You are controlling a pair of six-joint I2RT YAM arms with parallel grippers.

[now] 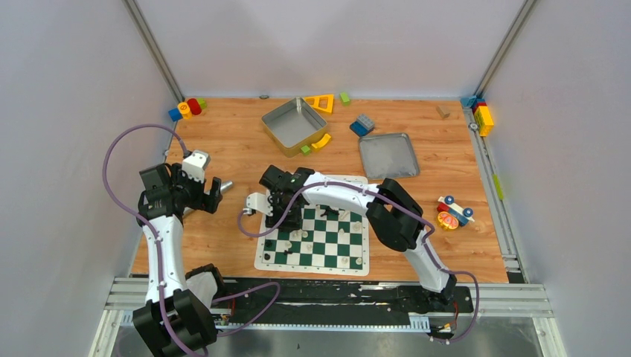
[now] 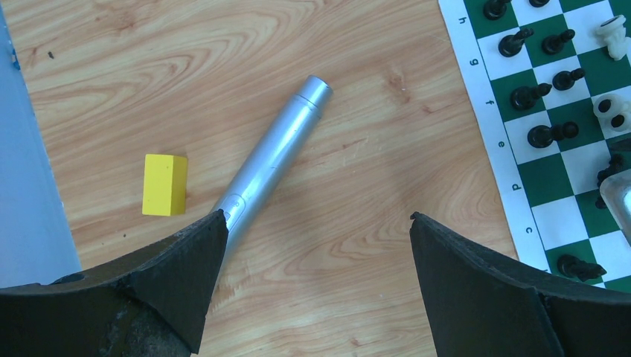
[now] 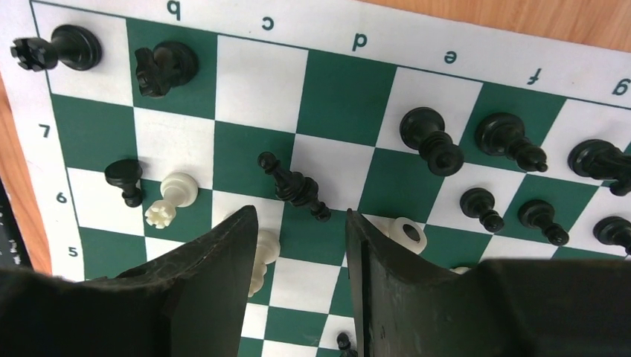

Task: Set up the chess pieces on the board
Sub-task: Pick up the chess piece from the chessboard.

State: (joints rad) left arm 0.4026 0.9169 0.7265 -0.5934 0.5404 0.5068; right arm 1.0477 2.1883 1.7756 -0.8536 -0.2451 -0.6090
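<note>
I need to grip the toppled black piece by its head with my right gripper next, so that I can stand it beside the upright black pieces.
The green-and-white board (image 1: 262, 262) lies at the table's near middle, and its left edge shows in the left wrist view (image 2: 484, 111). My right gripper (image 1: 286, 204) hovers open over the board's far left part (image 3: 300, 216) with nothing between the jaws. A black piece (image 3: 294, 186) lies toppled just beyond the fingertips. Cream-white pieces stand beside the left finger (image 3: 264, 256) and further left, and one lies on its side beside the right finger (image 3: 405, 233). Several black pieces (image 3: 431, 137) stand on the far rows. My left gripper (image 1: 212, 195) is open over bare wood (image 2: 318, 217), left of the board.
A silver cylinder (image 2: 271, 152) and a yellow block (image 2: 164, 184) lie on the wood by my left gripper. Two grey metal trays (image 1: 294, 121) (image 1: 388, 155) sit behind the board. Toy blocks sit at the back left (image 1: 187, 108) and back right (image 1: 482, 115), and a toy car (image 1: 452, 212) sits right of the board.
</note>
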